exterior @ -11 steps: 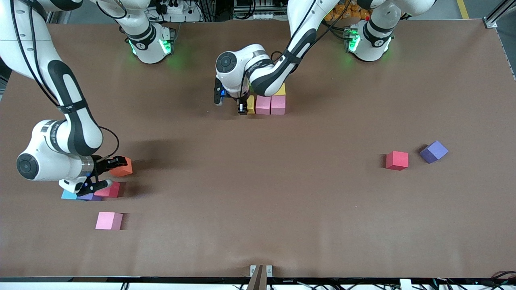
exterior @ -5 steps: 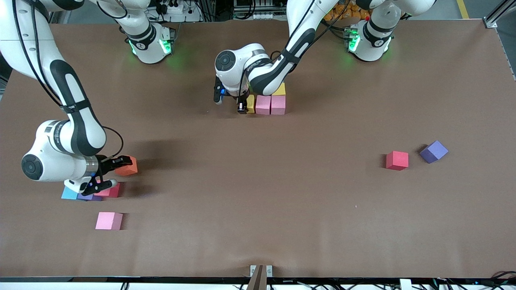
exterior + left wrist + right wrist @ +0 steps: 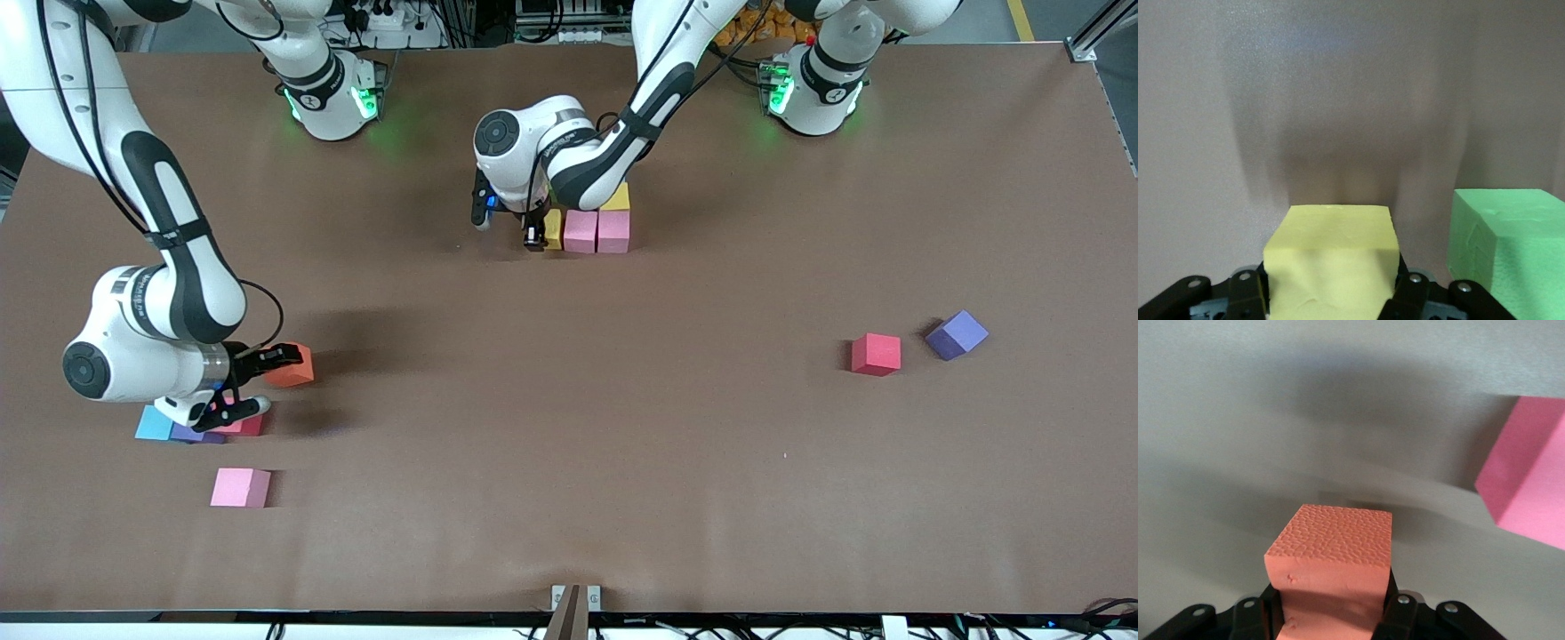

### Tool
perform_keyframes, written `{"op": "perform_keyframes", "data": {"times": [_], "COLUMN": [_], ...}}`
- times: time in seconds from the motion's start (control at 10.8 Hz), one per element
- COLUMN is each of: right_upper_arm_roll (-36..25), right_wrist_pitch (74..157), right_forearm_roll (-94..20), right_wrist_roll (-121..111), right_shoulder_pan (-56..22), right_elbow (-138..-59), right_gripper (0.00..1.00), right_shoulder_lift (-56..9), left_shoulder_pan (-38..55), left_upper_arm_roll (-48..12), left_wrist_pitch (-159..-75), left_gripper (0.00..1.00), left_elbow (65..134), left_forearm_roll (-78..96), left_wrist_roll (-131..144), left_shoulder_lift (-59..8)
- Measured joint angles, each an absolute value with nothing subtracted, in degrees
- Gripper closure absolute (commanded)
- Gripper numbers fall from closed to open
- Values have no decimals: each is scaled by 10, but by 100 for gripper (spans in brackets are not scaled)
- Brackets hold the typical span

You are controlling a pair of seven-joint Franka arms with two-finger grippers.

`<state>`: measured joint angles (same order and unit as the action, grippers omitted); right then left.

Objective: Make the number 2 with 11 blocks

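Observation:
The yellow block (image 3: 554,230) has its base on the tabletop beside the pink blocks and would stay standing, so the left gripper should open.
My left gripper (image 3: 536,233) is shut on a yellow block (image 3: 553,229) (image 3: 1331,260), low at the table and right beside a row of two pink blocks (image 3: 597,231). Another yellow block (image 3: 617,197) sits farther from the camera, partly under the left arm. A green block (image 3: 1511,253) stands close beside the held yellow one in the left wrist view. My right gripper (image 3: 277,364) (image 3: 1331,603) is shut on an orange block (image 3: 292,366) (image 3: 1333,560), held above the table toward the right arm's end.
Under and beside the right hand lie a blue block (image 3: 153,424), a purple one (image 3: 197,436) and a pink-red one (image 3: 246,426) (image 3: 1531,480). A pink block (image 3: 240,487) lies nearer the camera. A red block (image 3: 876,354) and a purple block (image 3: 957,335) lie toward the left arm's end.
The right arm has carried the orange block a little toward the table's middle. The left arm with the yellow block has barely moved.

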<state>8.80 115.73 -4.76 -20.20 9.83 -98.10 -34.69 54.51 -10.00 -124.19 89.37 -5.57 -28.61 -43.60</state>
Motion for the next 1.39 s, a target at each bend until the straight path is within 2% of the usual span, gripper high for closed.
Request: {"op": "perform_keyframes", "data": {"times": [0.37,0.46,0.56,0.65,1.39], "right_upper_arm_roll": [88,89,89,89,91], "right_wrist_pitch": [1158,1158,1159,1159,1160], "right_forearm_roll": [-58,-61,-64,-65,-90], "right_wrist_roll": [-169,-162,-153,-142,-78], "right_shoulder_pan": [75,69,64,58,13], "right_elbow": [-980,-980,-980,-979,-973], "right_gripper": [49,49,49,49,49], "right_shoulder_lift": [-347,-347,-347,-347,-343], "left_shoulder_pan": [526,524,524,524,515], "left_upper_arm_roll": [-121,-123,-123,-123,-129], "left_wrist_pitch": [-1242,-1242,-1242,-1242,-1232], "left_gripper": [58,54,39,0,0], "left_elbow": [898,899,899,899,908], "left_forearm_roll": [-78,-78,-78,-78,-79], "left_wrist_roll": [-286,-286,-286,-281,-236], "left_shoulder_lift": [-436,-436,-436,-436,-423]}}
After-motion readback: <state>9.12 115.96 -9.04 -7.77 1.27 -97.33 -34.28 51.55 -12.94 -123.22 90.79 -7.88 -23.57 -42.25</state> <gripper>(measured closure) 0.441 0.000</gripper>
